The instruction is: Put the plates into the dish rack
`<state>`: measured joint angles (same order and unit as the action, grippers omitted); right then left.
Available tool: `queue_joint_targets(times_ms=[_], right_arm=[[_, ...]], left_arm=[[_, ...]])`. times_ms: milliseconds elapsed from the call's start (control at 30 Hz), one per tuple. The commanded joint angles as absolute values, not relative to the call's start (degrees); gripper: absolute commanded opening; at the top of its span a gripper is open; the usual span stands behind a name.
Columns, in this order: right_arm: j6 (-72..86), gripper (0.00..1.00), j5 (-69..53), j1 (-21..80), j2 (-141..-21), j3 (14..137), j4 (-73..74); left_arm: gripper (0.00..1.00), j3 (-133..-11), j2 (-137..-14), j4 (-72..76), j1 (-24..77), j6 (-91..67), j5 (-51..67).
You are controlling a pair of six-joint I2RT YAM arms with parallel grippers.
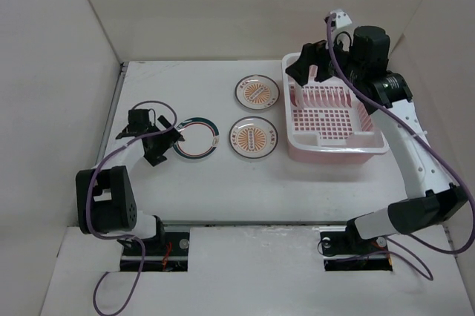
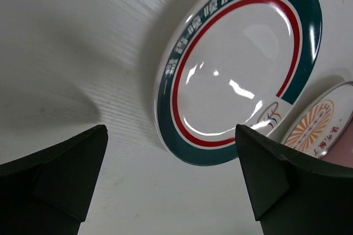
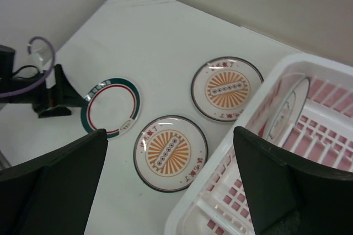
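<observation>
The left gripper grabs the green-rimmed plate by its near rim [image 1: 179, 149] [image 2: 190, 156] next, so the opposite rim stays free for the right gripper to grab.
Three plates lie flat on the white table: a green-rimmed plate [image 1: 197, 137] and two orange sunburst plates, one far [image 1: 257, 92] and one near [image 1: 252, 139]. The pink dish rack [image 1: 338, 149] stands to their right. A dark-rimmed plate [image 3: 287, 108] stands upright among the dividers at the rack's left end. My left gripper [image 1: 159, 145] is open and low at the green-rimmed plate's left edge [image 2: 237, 69], holding nothing. My right gripper [image 1: 304, 66] is open and empty, high over the rack's far left corner. From there it looks down on the near sunburst plate [image 3: 171, 152] and the rack rim [image 3: 210, 166].
White walls enclose the table on the left, back and right. The rack's slotted floor [image 1: 330, 119] to the right of the dividers holds nothing. The left arm's purple cable [image 1: 159, 108] loops above its wrist.
</observation>
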<state>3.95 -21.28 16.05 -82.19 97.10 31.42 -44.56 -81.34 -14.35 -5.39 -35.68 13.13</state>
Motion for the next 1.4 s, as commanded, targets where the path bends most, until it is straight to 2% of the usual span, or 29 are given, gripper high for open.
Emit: queue_joint_targets(times_ms=[0,300,433,500,567,600,733,867,1033,1267,1300,1367], right_arm=[[1.24,1.0,-28.3,17.83,-80.33,100.45,29.79],[0.53,1.0,-29.0,18.89,-79.1,101.16,30.59],[0.53,1.0,-29.0,18.9,-79.1,102.3,30.59],[0.53,1.0,-28.48,19.42,-79.1,103.01,30.59],[0.53,1.0,-28.48,19.42,-79.1,103.71,30.59],[0.53,1.0,-28.48,19.42,-79.1,103.71,30.59],[0.53,1.0,-28.48,19.42,-79.1,104.76,30.59],[0.53,1.0,-27.95,19.95,-79.1,105.38,30.59],[1.05,1.0,-27.95,20.47,-79.1,106.61,30.59],[1.05,1.0,-26.81,21.09,-79.1,107.66,31.11],[1.05,1.0,-26.81,21.09,-79.1,107.67,31.11],[1.05,1.0,-26.28,21.09,-79.1,107.67,31.11]], left_arm=[[1.0,-40.88,-81.39,-6.96,-5.63,-38.84,21.52],[1.0,-31.56,-80.25,7.55,-5.63,-46.05,23.64],[0.93,-28.92,-80.24,9.84,-5.63,-47.1,21.27],[0.82,-28.92,-80.24,9.84,-5.63,-47.72,20.74],[0.76,-28.92,-80.24,9.84,-5.63,-48.42,20.04],[0.65,-28.92,-80.24,8.89,-5.63,-48.43,18.39],[0.39,-28.92,-79.19,5.38,-5.63,-49.48,14.42],[0.36,-29.53,-79.19,2.47,-5.63,-50.54,10.9],[0.22,-30.67,-79.98,2.46,-5.63,-51.15,10.11],[0.22,-31.2,-82.44,4.13,-5.63,-52.29,10.11],[0.15,-31.2,-82.44,4.13,-5.63,-52.29,9.59],[0.09,-31.2,-82.44,4.13,-5.63,-52.29,9.58]])
